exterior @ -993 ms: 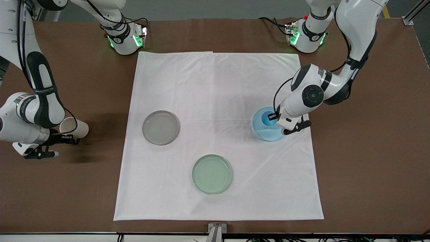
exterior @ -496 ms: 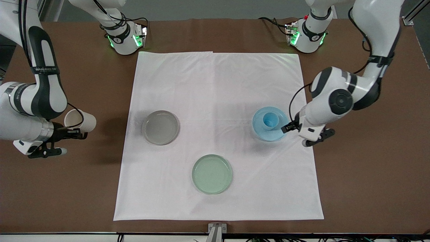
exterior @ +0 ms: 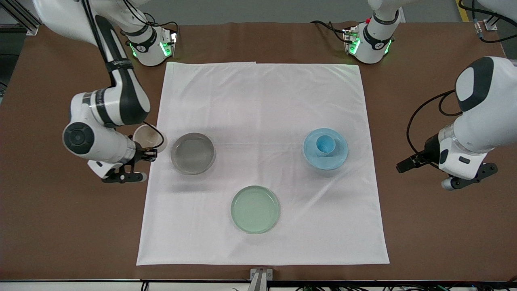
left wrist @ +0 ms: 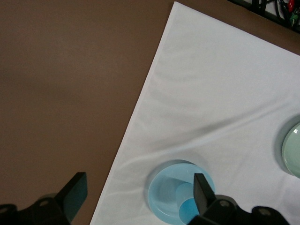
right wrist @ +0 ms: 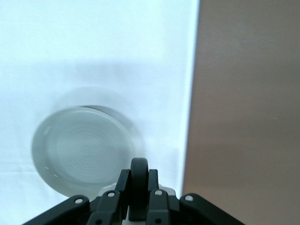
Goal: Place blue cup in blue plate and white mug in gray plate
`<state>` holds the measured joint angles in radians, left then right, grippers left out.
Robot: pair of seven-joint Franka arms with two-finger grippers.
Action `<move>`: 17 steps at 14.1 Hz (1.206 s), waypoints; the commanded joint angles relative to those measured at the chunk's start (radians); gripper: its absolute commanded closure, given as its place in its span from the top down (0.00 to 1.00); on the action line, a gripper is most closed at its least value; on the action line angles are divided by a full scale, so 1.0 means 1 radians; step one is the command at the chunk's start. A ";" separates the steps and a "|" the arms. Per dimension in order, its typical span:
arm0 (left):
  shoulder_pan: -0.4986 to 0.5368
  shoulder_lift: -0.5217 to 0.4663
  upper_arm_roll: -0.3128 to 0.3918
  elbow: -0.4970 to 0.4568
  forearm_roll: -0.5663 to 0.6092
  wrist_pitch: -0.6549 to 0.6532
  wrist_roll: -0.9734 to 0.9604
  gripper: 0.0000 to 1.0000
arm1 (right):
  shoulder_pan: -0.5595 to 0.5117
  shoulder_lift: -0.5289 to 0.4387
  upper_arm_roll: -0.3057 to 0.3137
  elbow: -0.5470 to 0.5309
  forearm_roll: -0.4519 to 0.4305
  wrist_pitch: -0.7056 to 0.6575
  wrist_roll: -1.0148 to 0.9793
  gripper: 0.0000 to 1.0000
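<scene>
I should lower the white mug about 10 cm and move it about 7 cm across, over the gray plate, with my right gripper before opening it, because the mug still hangs short of the plate.
The blue cup stands upright in the blue plate; both show in the left wrist view, the cup partly hidden by a finger, in the plate. My left gripper is open and empty over the bare brown table at the left arm's end. My right gripper is shut on the black handle of the white mug, held tilted over the cloth's edge beside the gray plate.
A pale green plate lies on the white cloth, nearer to the front camera than the other two plates. Brown table surrounds the cloth.
My left gripper has drawn back from the blue cup and plate, out over the bare table. My right gripper has carried the white mug toward the gray plate.
</scene>
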<state>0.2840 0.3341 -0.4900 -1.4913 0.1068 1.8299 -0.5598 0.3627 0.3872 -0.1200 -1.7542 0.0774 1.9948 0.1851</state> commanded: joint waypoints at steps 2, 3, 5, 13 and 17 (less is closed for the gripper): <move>-0.002 -0.059 -0.006 0.057 0.025 -0.133 0.040 1.00 | 0.085 0.045 -0.012 -0.018 0.008 0.103 0.123 0.09; -0.006 -0.085 -0.004 0.074 0.027 -0.167 0.066 1.00 | 0.094 0.067 -0.012 -0.019 0.010 0.139 0.126 0.09; -0.015 -0.147 0.004 0.069 0.022 -0.196 0.145 1.00 | 0.107 0.093 -0.010 -0.019 0.012 0.176 0.126 0.09; -0.408 -0.354 0.570 -0.038 -0.131 -0.366 0.433 1.00 | 0.133 0.151 -0.010 -0.019 0.013 0.219 0.126 0.10; -0.407 -0.374 0.542 -0.050 -0.127 -0.366 0.399 1.00 | 0.134 0.167 -0.010 -0.019 0.013 0.229 0.126 0.15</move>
<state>-0.1210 -0.0148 0.0622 -1.5146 -0.0144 1.4655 -0.1496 0.4875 0.5466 -0.1213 -1.7700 0.0778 2.2119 0.3040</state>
